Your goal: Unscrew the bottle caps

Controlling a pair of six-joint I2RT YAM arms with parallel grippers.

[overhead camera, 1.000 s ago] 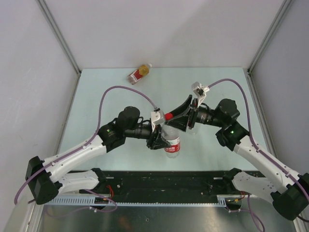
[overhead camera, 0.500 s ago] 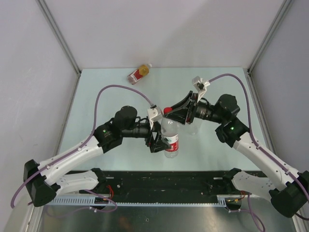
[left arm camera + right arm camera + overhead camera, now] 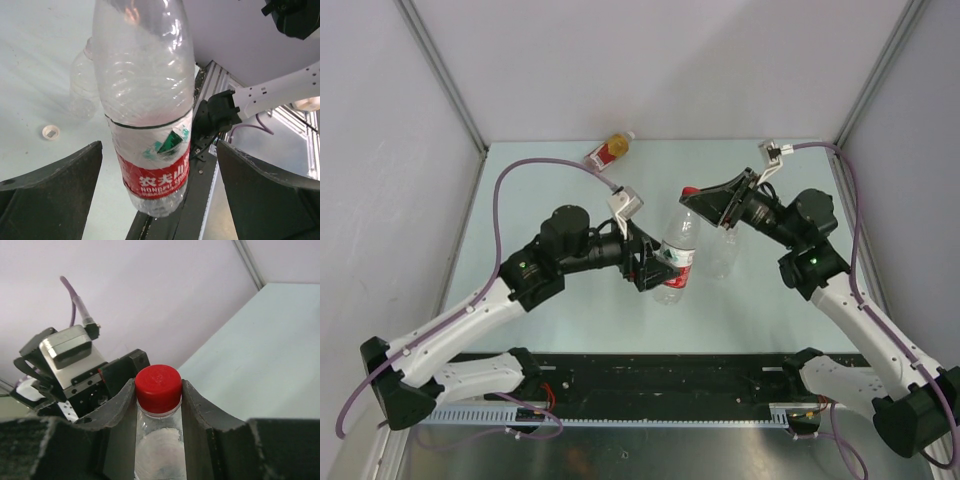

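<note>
My left gripper should next grab the clear bottle by its red-white labelled lower body (image 3: 676, 264), so the red cap stays free to unscrew.
The clear bottle with the red-white label (image 3: 675, 256) hangs tilted above the table, held only by its top. My right gripper (image 3: 692, 197) is shut on its red cap (image 3: 158, 381), one finger (image 3: 119, 407) pressed on each side. My left gripper (image 3: 159, 150) stands open around the bottle's lower body (image 3: 145, 90), with a gap on both sides and no contact. The clear unlabelled bottle (image 3: 722, 255) stands just right of it, its neck bare, and a white cap (image 3: 50, 132) lies loose on the table near it. The short amber bottle (image 3: 610, 151) lies at the far edge.
The black mounting plate with both arm bases (image 3: 660, 375) runs along the near edge. Grey walls close in the table on the left, back and right.
My left gripper has let go of the labelled bottle, opened wide and drawn back left. The right gripper has shut on the red cap and moved up and right, tilting the bottle.
</note>
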